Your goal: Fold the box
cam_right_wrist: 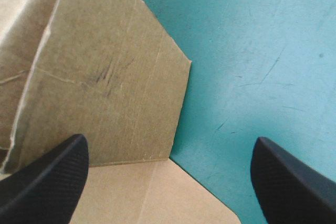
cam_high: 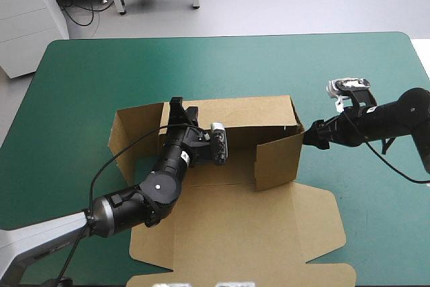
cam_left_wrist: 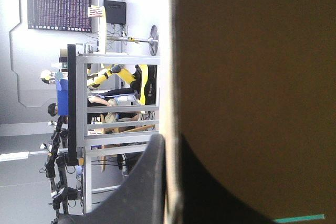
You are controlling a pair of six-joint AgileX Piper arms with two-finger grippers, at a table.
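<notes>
The box is to be folded, so my right gripper will next grab the raised end flap by its top edge (cam_high: 285, 139) (cam_right_wrist: 32, 74).
The brown box (cam_high: 277, 160) stands mid-table with its back and right walls raised and its lid (cam_high: 248, 240) flat toward the near edge. My left gripper (cam_high: 179, 107) reaches from inside the box to the back wall's top edge. In the left wrist view the left gripper (cam_left_wrist: 173, 182) is shut on the box, with the board (cam_left_wrist: 252, 77) filling the space past one finger (cam_left_wrist: 149, 182). My right gripper (cam_high: 308, 138) is at the outside of the right wall. In the right wrist view the right gripper (cam_right_wrist: 169, 141) is open, the wall (cam_right_wrist: 105, 87) just ahead of it.
A side flap (cam_high: 124, 132) stands out at the box's left end. The lid's flap (cam_right_wrist: 147, 192) lies under my right gripper on the teal-green cover (cam_right_wrist: 252, 51). The table (cam_high: 101, 78) reaches well beyond the box on its far, left and right sides.
</notes>
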